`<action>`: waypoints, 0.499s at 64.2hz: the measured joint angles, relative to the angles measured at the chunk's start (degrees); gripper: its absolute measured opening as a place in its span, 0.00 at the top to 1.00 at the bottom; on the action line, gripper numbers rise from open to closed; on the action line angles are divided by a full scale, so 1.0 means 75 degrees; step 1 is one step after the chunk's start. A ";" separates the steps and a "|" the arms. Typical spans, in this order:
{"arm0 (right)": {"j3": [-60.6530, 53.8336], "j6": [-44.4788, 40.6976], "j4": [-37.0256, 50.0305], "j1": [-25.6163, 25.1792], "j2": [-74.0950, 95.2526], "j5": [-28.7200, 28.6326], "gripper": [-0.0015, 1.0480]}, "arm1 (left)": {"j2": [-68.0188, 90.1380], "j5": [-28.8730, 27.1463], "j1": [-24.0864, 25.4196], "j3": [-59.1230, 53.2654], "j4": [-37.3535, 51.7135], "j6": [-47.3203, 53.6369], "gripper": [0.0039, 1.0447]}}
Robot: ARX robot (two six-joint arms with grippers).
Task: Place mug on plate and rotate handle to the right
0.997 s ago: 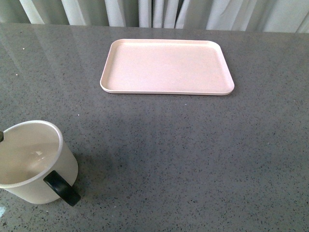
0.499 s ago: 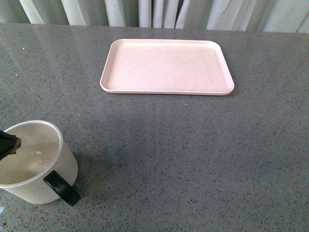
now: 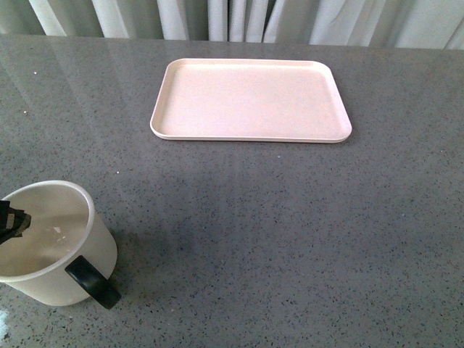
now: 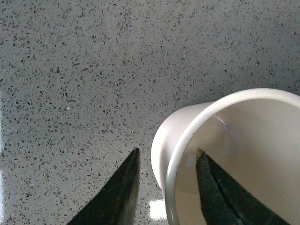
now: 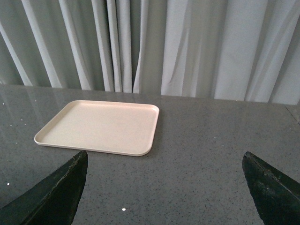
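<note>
The robot's left gripper will grab the mug by its rim (image 3: 16, 190) next. Then the mug's black handle (image 3: 93, 281) will stay free to be rotated on the plate.
The white mug (image 3: 51, 243) stands upright on the grey table at the near left, its black handle (image 3: 93, 283) pointing to the near right. My left gripper (image 4: 168, 151) is open and straddles the mug's (image 4: 243, 140) wall, one finger (image 4: 220, 197) inside the rim and the other finger (image 4: 119, 192) outside. In the front view only one dark fingertip (image 3: 11, 221) shows, at the left edge. The pale pink plate (image 3: 250, 100) lies bare at the far middle, well away from the mug. My right gripper (image 5: 164, 153) hangs open above the table, facing the plate (image 5: 101, 126).
The speckled grey tabletop (image 3: 290, 232) stretches between mug and plate. Pale curtains (image 5: 187, 47) hang behind the table's far edge.
The left fingertip has moved a little further in from the left edge and dropped over the mug's rim. Mug and plate have not moved.
</note>
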 joint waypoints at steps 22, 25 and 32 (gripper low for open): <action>0.0000 0.0000 0.0000 0.0000 0.0000 0.0000 0.09 | 0.0003 0.0003 -0.0119 0.0143 -0.0277 0.0023 0.98; 0.0000 0.0000 0.0000 0.0000 0.0000 0.0000 0.09 | -0.0041 0.0006 -0.0157 0.0210 -0.0408 0.0020 0.98; 0.0000 0.0000 0.0000 0.0000 0.0000 0.0000 0.09 | -0.0134 0.0000 -0.0254 0.0458 -0.0749 0.0023 0.98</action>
